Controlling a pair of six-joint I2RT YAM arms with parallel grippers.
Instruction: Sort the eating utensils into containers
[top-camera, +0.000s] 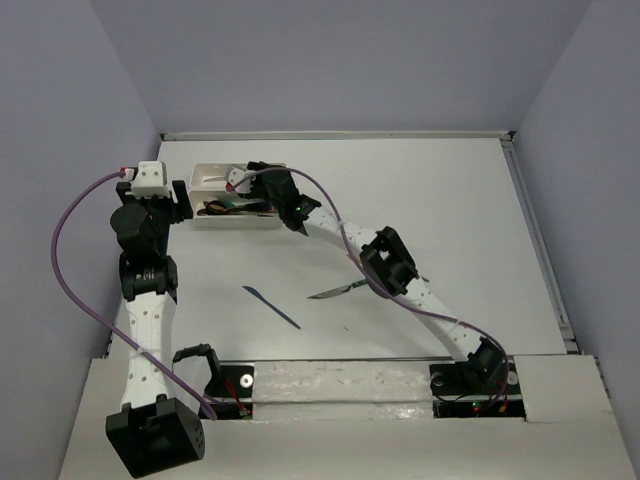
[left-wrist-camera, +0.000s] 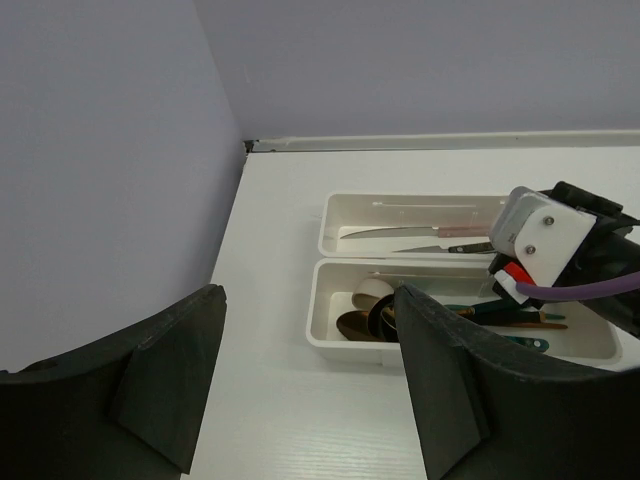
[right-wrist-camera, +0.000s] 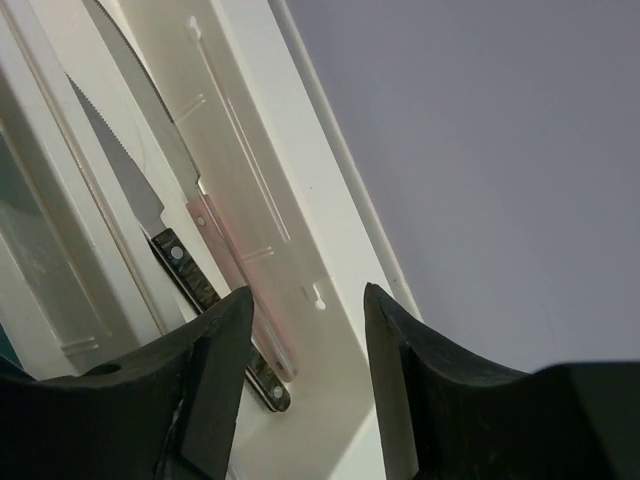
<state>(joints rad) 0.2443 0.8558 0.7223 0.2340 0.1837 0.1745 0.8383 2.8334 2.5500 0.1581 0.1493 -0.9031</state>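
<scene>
My right gripper grabs the dark blue knife next, and it needs to hold the knife by its handle (top-camera: 284, 316). The knife's blade then stays free to go into the knife tray.
Two white trays lie side by side at the back left. The far tray (top-camera: 207, 174) (left-wrist-camera: 327, 222) (right-wrist-camera: 262, 170) holds a pink-handled knife (right-wrist-camera: 222, 245) and a black-handled serrated knife (right-wrist-camera: 185, 268). The near tray (top-camera: 232, 222) (left-wrist-camera: 313, 322) holds several spoons (left-wrist-camera: 362, 318) in brown, black, beige and teal. A dark blue knife (top-camera: 271, 306) and a silver knife (top-camera: 338, 291) lie loose on the table. My right gripper (top-camera: 252, 172) (right-wrist-camera: 305, 372) hangs open and empty over the far tray's right end. My left gripper (top-camera: 180, 200) (left-wrist-camera: 310, 392) is open and empty just left of the trays.
The right arm stretches diagonally from the near right across the table, passing over the silver knife's handle end. The left wall stands close beside the left arm. The back wall runs just beyond the far tray.
</scene>
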